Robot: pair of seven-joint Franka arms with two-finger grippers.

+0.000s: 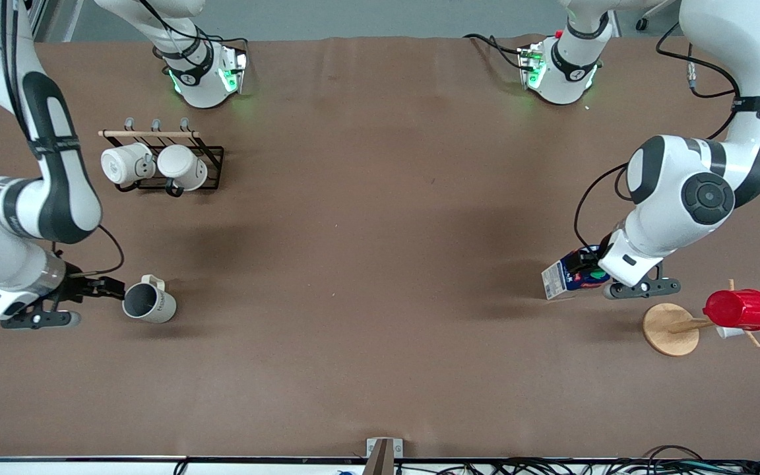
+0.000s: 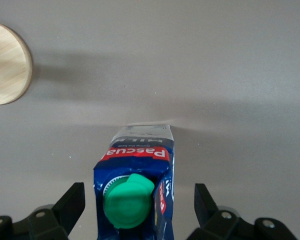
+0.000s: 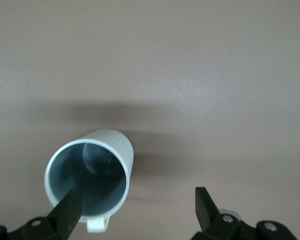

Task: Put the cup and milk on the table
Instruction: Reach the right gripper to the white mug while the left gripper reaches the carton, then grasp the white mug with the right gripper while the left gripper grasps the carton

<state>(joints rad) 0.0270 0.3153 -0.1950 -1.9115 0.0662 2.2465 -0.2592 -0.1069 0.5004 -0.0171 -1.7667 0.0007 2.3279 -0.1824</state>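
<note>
My right gripper grabs the off-white cup by its rim [image 1: 141,301] next, to place it on the tabletop beside the milk [image 1: 570,277].
The off-white cup [image 1: 149,303] stands on the brown table [image 1: 380,264] toward the right arm's end, its grey inside showing. My right gripper [image 1: 108,289] is open just beside and above it. In the right wrist view one finger [image 3: 70,207] hangs over the cup's [image 3: 90,175] rim and the other stands well apart. The dark blue milk [image 1: 570,277] with its green cap stands on the table toward the left arm's end. My left gripper [image 1: 584,264] is open over it. In the left wrist view the milk [image 2: 135,170] sits between the fingers with a gap on each side.
A black rack with two white mugs [image 1: 159,165] stands farther from the front camera than the cup. A wooden stand with a round base [image 1: 667,328] carries a red ribbed cup [image 1: 739,309] close to the milk; the base shows in the left wrist view [image 2: 5,62].
</note>
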